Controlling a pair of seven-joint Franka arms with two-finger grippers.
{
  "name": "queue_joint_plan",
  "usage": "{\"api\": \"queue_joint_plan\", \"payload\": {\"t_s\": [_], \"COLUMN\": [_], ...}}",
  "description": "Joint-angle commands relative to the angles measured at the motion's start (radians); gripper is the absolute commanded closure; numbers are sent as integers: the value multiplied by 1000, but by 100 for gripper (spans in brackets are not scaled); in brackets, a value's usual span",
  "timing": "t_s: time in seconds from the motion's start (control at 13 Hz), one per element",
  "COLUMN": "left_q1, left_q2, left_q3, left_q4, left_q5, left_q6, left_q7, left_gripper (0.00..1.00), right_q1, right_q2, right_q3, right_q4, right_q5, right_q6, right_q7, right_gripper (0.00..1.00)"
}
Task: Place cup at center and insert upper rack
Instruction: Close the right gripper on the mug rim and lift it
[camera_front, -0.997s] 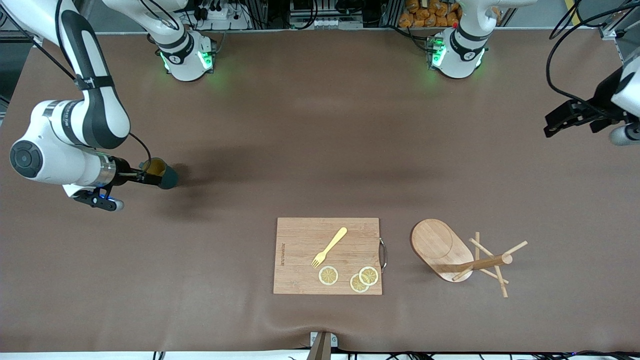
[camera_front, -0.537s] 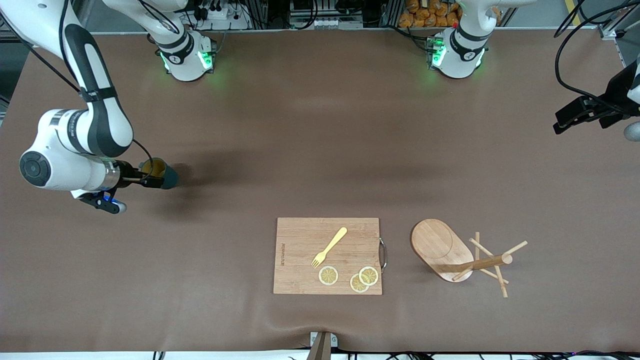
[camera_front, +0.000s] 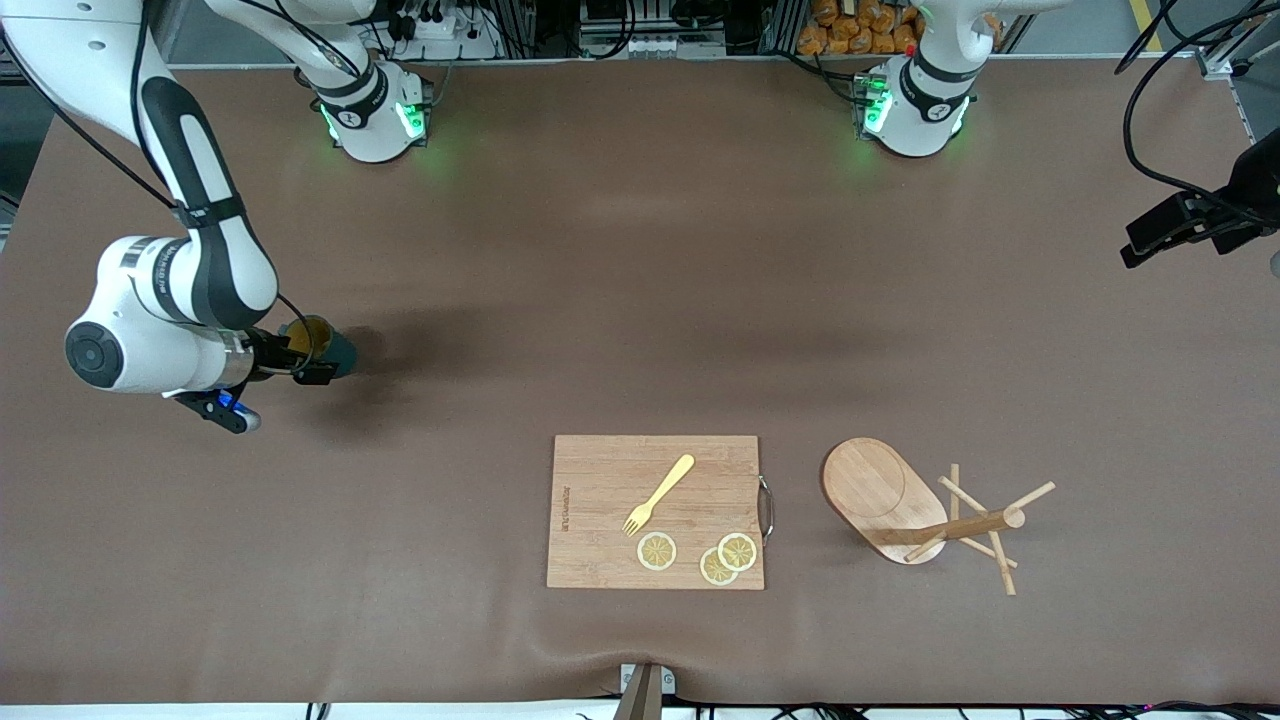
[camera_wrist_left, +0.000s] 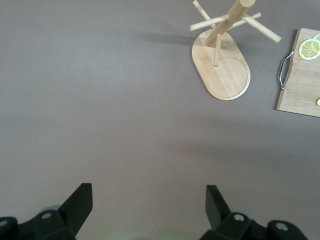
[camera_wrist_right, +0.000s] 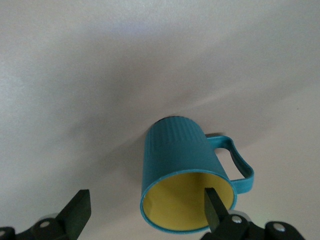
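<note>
Next, the right gripper grabs the teal ribbed cup (camera_wrist_right: 180, 150) by the cup's rim (camera_wrist_right: 143, 201) opposite its handle. Then it places the cup at the center.
The teal ribbed cup (camera_front: 335, 352) (camera_wrist_right: 180, 150), yellow inside, stands upright on the table toward the right arm's end. My right gripper (camera_front: 306, 362) (camera_wrist_right: 147, 200) is open right over it. One fingertip (camera_wrist_right: 214, 204) shows across the cup's mouth on the handle side, the other hangs clear beside the cup. The upper rack (camera_front: 882, 492) (camera_wrist_left: 222, 70), a wooden mug tree on an oval base, stands nearer the front camera toward the left arm's end. My left gripper (camera_front: 1142, 245) (camera_wrist_left: 147, 192) hangs open and empty over bare table at that end.
A wooden cutting board (camera_front: 600, 500) (camera_wrist_left: 300, 85) lies beside the rack's base, nearer the table's middle. It carries a yellow fork (camera_front: 660, 494) and three lemon slices (camera_front: 657, 551). The rack's pegs (camera_front: 1000, 570) stick out toward the left arm's end.
My right arm has swung its wrist in toward the cup, which has stayed put. My left gripper has drawn back toward its own end of the table.
</note>
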Motion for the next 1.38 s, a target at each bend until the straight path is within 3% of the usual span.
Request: {"api": "queue_joint_plan", "payload": {"t_s": [0.0, 0.15, 0.23, 0.54, 0.77, 1.3], "left_q1": [6, 6, 7, 4, 4, -5], "left_q2": [-6, -6, -6, -6, -8, -3], "left_q3": [-6, -8, -8, -11, -12, -14], "left_q4": [17, 18, 18, 17, 17, 12], "left_q5": [-3, -3, -4, -3, -1, 0], "left_q6": [-21, -21, -21, -21, -23, -21], "left_q7": [-12, -10, -7, -15, -18, -18], "left_gripper": [0, 0, 0, 0, 0, 0], "right_q1": [-1, 3, 3, 5, 11, 75], "right_q2": [21, 22, 22, 24, 22, -45], "right_q3": [3, 5, 5, 5, 5, 8], "right_q4": [-1, -4, -7, -36, -36, -25], "right_q5": [10, 10, 10, 28, 30, 30], "right_q6": [15, 15, 18, 56, 60, 31], "right_q7": [30, 56, 56, 56, 56, 131], "right_gripper": [0, 1, 10, 64, 99, 100]}}
